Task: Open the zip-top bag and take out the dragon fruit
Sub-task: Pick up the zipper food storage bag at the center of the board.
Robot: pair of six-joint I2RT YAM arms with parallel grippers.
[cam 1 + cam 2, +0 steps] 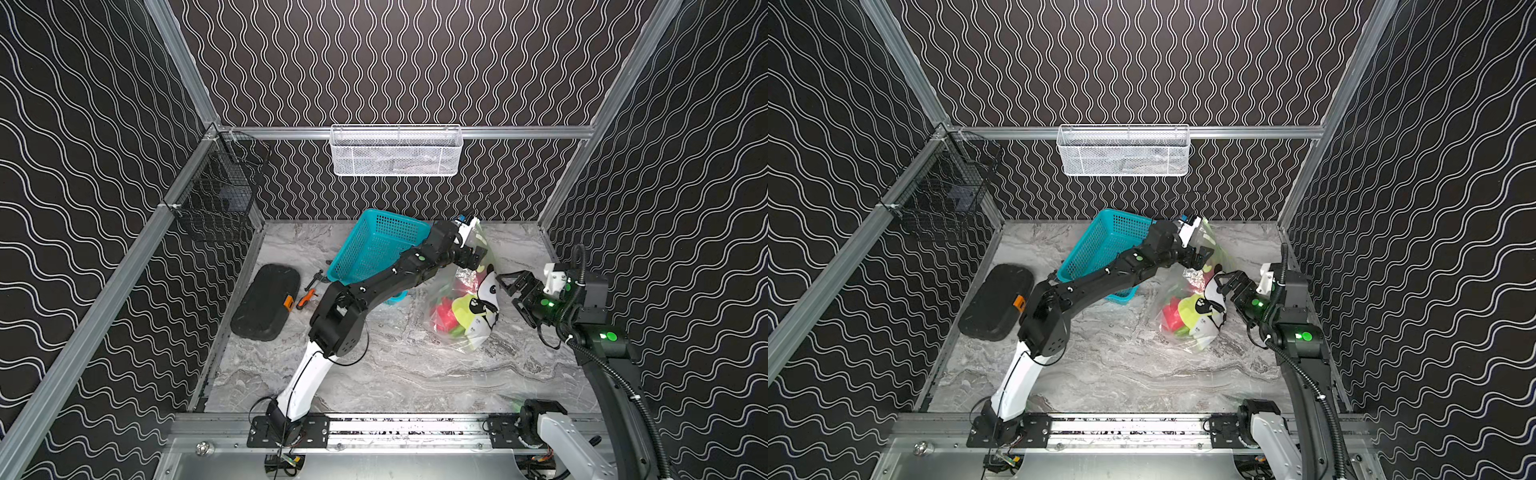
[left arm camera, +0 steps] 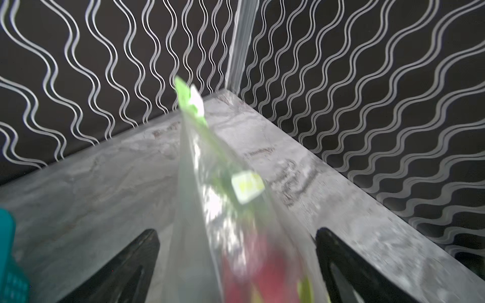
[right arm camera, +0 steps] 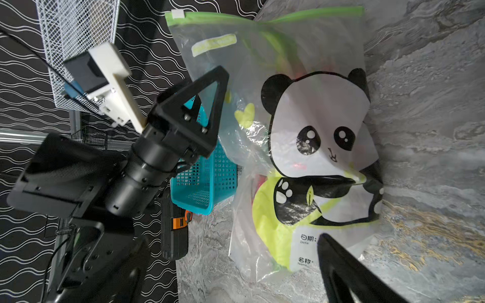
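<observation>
The lime-green zip has to stay free for the right gripper to open, so the left gripper will next grab the bag's upper side edge below the white slider.
The zip-top bag (image 1: 465, 307) (image 1: 1196, 311) is propped up on the marble table, its panda print (image 3: 315, 126) facing my right wrist. Its lime-green zip strip (image 3: 262, 17) (image 2: 187, 99) runs along the raised top edge. The dragon fruit (image 1: 446, 316) (image 1: 1173, 318) shows as a pink-red shape low inside the bag (image 2: 223, 210). My left gripper (image 1: 471, 257) (image 1: 1202, 255) (image 2: 237, 236) is open, its fingers (image 3: 210, 99) straddling the bag's upper part. My right gripper (image 1: 509, 291) (image 1: 1223, 284) (image 3: 236, 275) stands open beside the panda side.
A teal mesh basket (image 1: 374, 249) stands upright behind the left arm. A black tool case (image 1: 266, 305) and an orange-handled tool (image 1: 305, 299) lie at the left. A white mesh basket (image 1: 395, 151) hangs on the back wall, a black wire basket (image 1: 216, 195) on the left wall.
</observation>
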